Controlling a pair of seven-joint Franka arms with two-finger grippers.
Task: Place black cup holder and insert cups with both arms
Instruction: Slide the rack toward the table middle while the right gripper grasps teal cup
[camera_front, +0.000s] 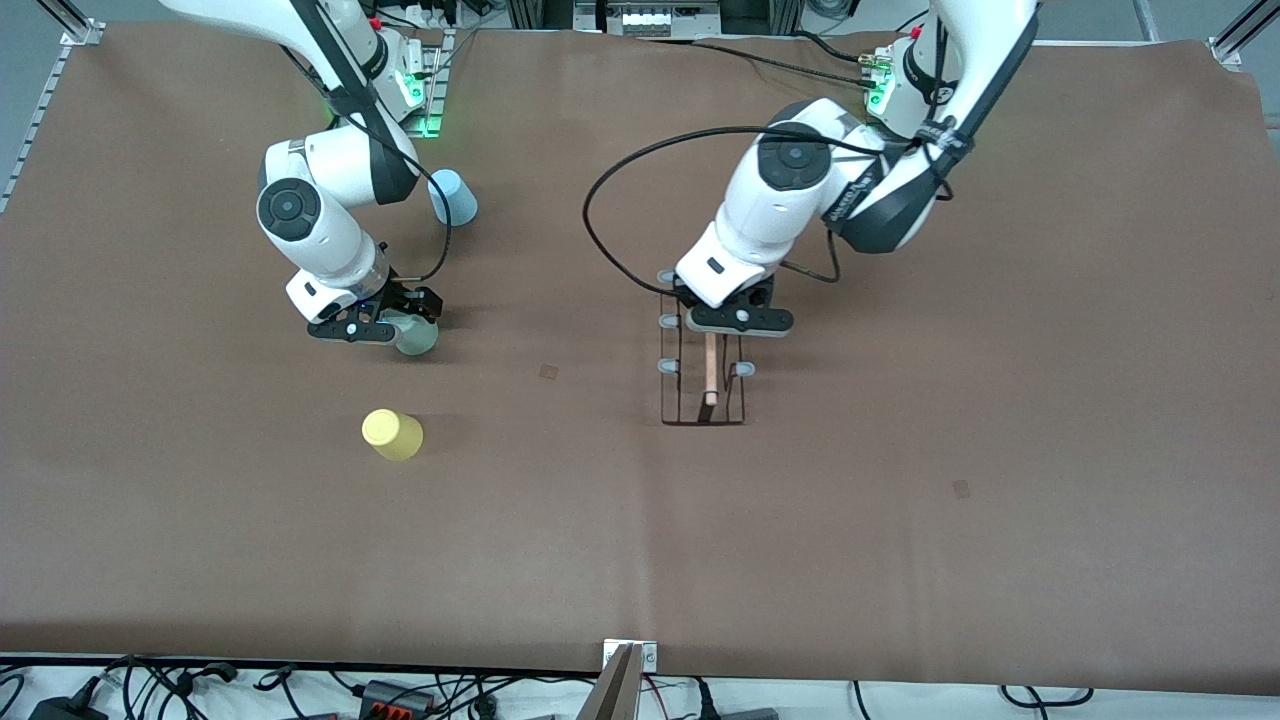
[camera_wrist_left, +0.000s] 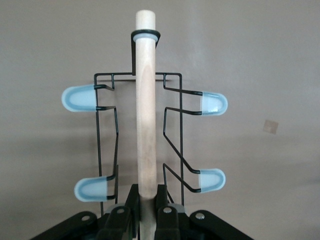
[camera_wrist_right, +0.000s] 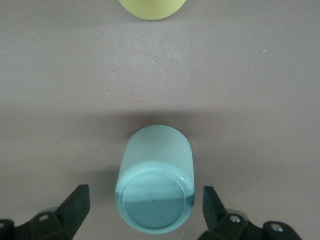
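Note:
The pale green cup should go into the black cup holder, so my right gripper needs to grab it next by its closed base end and then insert it.
The black cup holder stands near the table's middle, its wooden bar on top and blue-tipped pegs out to both sides. My left gripper is shut on the end of the bar that is farther from the front camera; the left wrist view shows the grip. The pale green cup sits toward the right arm's end. My right gripper is low around it, its open fingers on either side of the cup and not touching it. The yellow cup is nearer the camera. The light blue cup is farther.
The left arm's black cable loops over the table beside that arm. Two small tape squares lie on the brown table cover. The yellow cup's edge shows in the right wrist view.

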